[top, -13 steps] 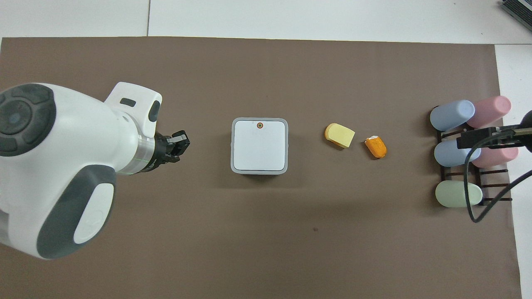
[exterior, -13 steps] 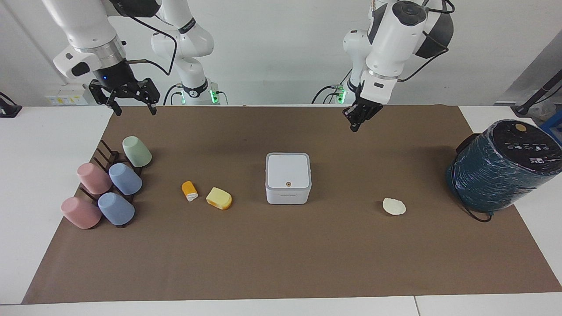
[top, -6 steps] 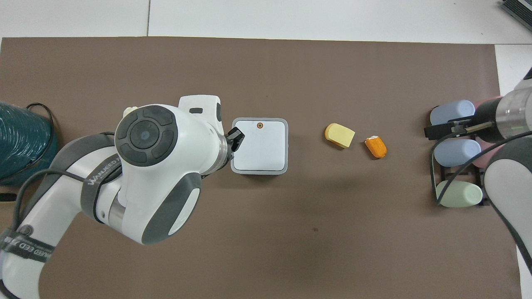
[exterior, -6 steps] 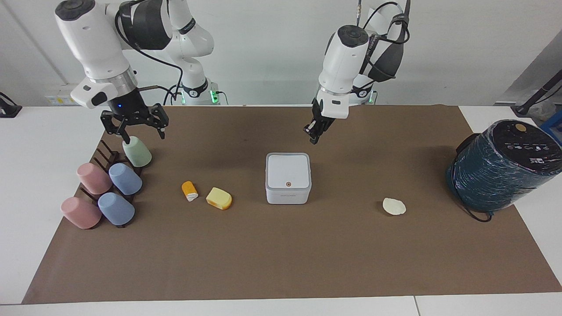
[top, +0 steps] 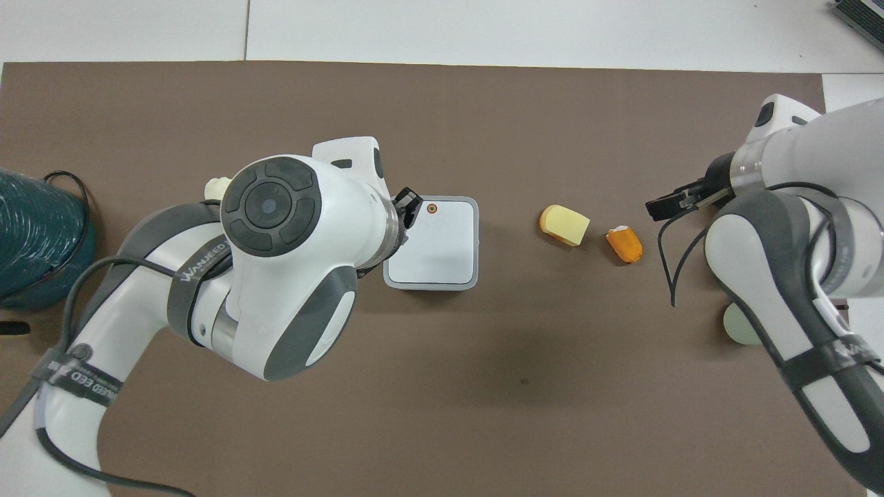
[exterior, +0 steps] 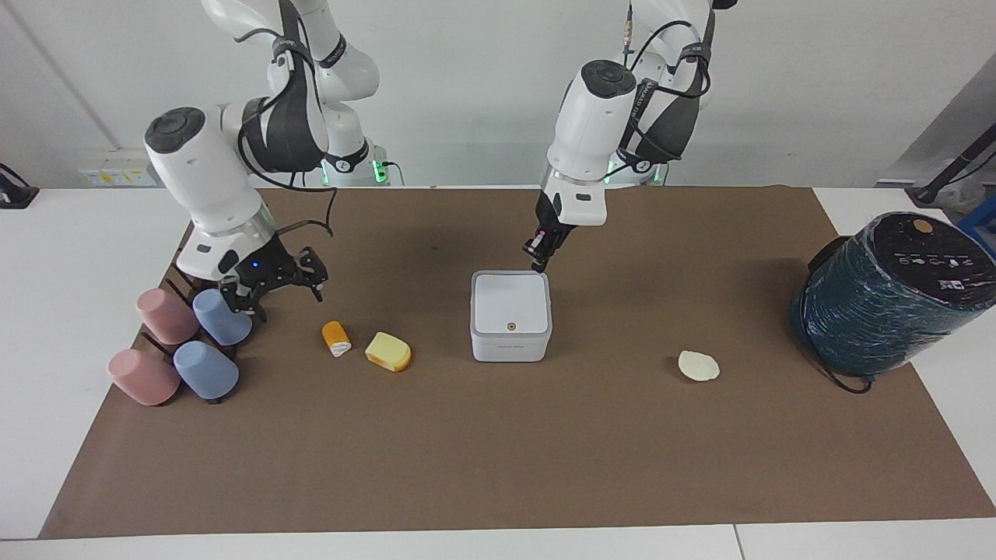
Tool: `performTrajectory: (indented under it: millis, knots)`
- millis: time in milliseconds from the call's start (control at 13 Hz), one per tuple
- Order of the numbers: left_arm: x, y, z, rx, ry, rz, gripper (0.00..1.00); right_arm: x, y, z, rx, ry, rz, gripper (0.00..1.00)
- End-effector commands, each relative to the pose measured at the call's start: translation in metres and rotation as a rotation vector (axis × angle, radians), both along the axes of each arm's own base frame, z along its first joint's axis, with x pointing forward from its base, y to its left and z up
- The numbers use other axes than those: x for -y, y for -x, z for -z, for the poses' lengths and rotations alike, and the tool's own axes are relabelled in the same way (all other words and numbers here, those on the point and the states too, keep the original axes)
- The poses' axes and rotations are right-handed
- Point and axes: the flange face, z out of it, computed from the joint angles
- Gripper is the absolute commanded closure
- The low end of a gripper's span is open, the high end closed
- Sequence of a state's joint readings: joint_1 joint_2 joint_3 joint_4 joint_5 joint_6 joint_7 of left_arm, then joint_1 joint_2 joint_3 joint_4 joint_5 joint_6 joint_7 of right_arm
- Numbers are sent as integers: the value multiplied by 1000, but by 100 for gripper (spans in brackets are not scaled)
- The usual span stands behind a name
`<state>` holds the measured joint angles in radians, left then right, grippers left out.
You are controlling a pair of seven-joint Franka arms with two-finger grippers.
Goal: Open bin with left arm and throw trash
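Note:
The right gripper grabs the orange lump by its rounded body (top: 625, 244) next, to throw the lump into the bin (top: 431, 244) as trash.
The white bin (exterior: 510, 315) stands mid-mat with its lid shut and the orange dot on the lid's edge farther from the robots; it also shows in the overhead view (top: 435, 245). My left gripper (exterior: 537, 257) is shut and empty, well above the bin's edge farther from the robots, near the orange dot, on the side toward the left arm's end (top: 409, 206). My right gripper (exterior: 276, 299) is open and empty, low between the cup rack and the orange lump (exterior: 336, 337). The yellow wedge (exterior: 388, 351) lies beside the orange lump. The cream round lump (exterior: 698, 365) lies toward the left arm's end.
Pastel cups on a dark rack (exterior: 187, 334) sit at the right arm's end. A big dark-teal wrapped cylinder (exterior: 887, 295) lies at the left arm's end. A brown mat (exterior: 498, 451) covers the table.
My left gripper has swung in above the bin. My right gripper has come down past the cups toward the orange lump. Bin and trash have not moved.

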<state>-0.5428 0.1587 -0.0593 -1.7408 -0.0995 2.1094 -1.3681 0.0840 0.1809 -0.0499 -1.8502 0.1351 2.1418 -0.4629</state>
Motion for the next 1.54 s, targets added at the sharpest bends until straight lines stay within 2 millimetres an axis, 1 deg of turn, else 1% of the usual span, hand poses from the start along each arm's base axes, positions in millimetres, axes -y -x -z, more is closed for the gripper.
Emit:
performTrajectory:
  millis: [0,77,154,231,385,538,692,846,923,1077,1154,1231,1308,1385,1462]
  knots:
    - [16,-10,9,11,33,-42,100,0,-4,25,1,-12,-72,0]
    - [29,-11,21,-4,26,-40,100,-10,-1,36,14,-9,-88,0]
    - [40,-14,29,-10,24,-47,100,-13,1,44,23,-6,-90,0]
    - [42,-18,30,-6,24,-50,100,-13,1,53,13,-4,-94,0]
    - [44,-21,33,10,35,-53,100,-23,3,71,-11,1,-145,0]
    - [45,-22,43,1,27,-53,100,-18,18,89,-46,5,-203,0]
    - [45,-23,48,2,18,-50,100,-12,23,101,-51,10,-242,0]
    - [47,-25,58,4,19,-52,100,-13,29,116,-31,19,-241,0]
    - [48,-26,65,2,18,-54,100,-15,34,122,-43,19,-245,0]
    - [49,-28,67,10,22,-55,100,-13,40,127,-56,21,-281,0]
    - [49,-29,71,10,22,-57,100,-13,46,132,-65,21,-284,0]
    - [49,-30,75,7,20,-59,100,-13,48,133,-66,21,-287,0]
    - [50,-31,75,18,25,-57,100,-12,48,134,-66,21,-285,1]
    - [51,-32,79,17,25,-58,100,-14,47,136,-56,24,-284,12]
    - [50,-32,83,15,20,-59,100,-14,44,140,-41,29,-283,16]
